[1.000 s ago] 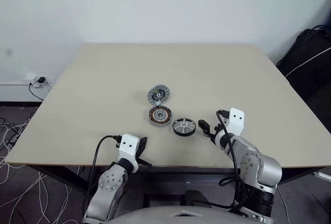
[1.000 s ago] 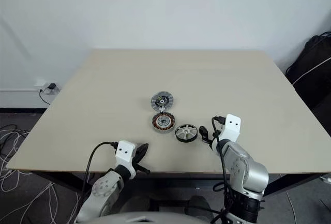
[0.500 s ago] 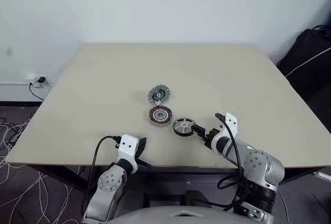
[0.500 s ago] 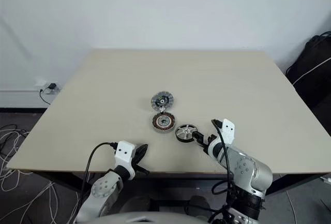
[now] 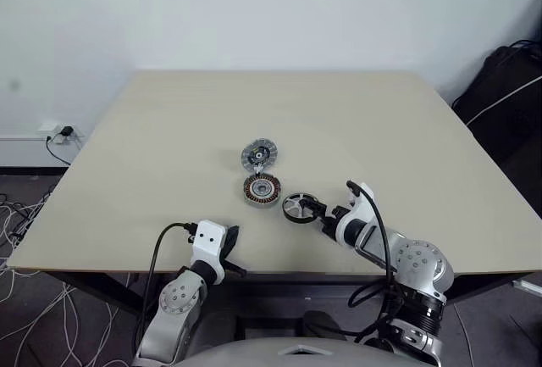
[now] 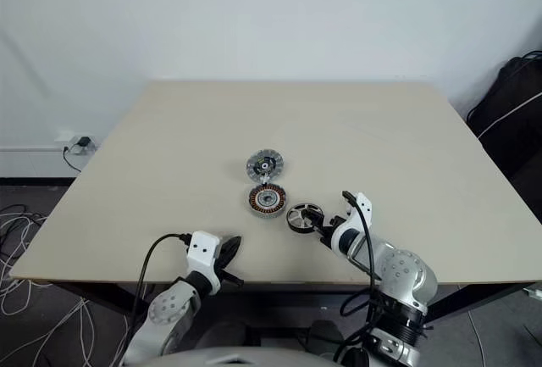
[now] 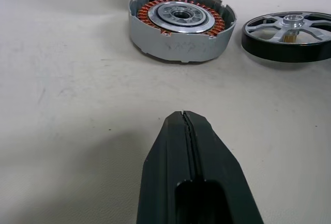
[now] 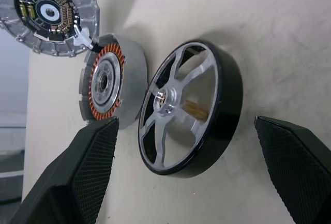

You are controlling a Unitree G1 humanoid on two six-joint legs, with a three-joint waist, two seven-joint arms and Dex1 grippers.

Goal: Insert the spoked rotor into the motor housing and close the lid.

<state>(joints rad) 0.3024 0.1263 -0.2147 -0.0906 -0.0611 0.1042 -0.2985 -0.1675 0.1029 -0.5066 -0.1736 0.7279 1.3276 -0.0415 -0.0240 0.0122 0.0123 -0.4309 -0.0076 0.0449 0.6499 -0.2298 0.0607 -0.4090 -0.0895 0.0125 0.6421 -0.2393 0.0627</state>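
Note:
I will next grab the rotor with my right gripper by its flat-sided black rim (image 5: 302,220) (image 8: 199,162). The silver spokes leave open gaps around the part that sticks up in the rotor's middle.
The spoked rotor (image 5: 296,207), a black-rimmed wheel with silver spokes, lies flat on the table just right of the motor housing (image 5: 262,189). The housing shows its copper windings around a silver centre. Behind it the lid (image 5: 259,154) stands tilted, with its dark circuit face showing. My right gripper (image 5: 312,212) is open and low at the rotor's right edge. In the right wrist view its fingers (image 8: 93,167) stand wide on either side of the rotor (image 8: 189,110) without gripping it. My left gripper (image 7: 183,118) is shut and empty at the table's front edge, pointing toward the housing (image 7: 181,25).
The beige table (image 5: 169,130) carries only these parts. A dark bag (image 5: 508,87) sits beyond the right edge. Cables lie on the floor at the left, and a socket is low on the wall there.
My right gripper has moved left up to the rotor and rolled at the wrist, so its open fingers now flank the rotor. The left gripper and the parts have not moved.

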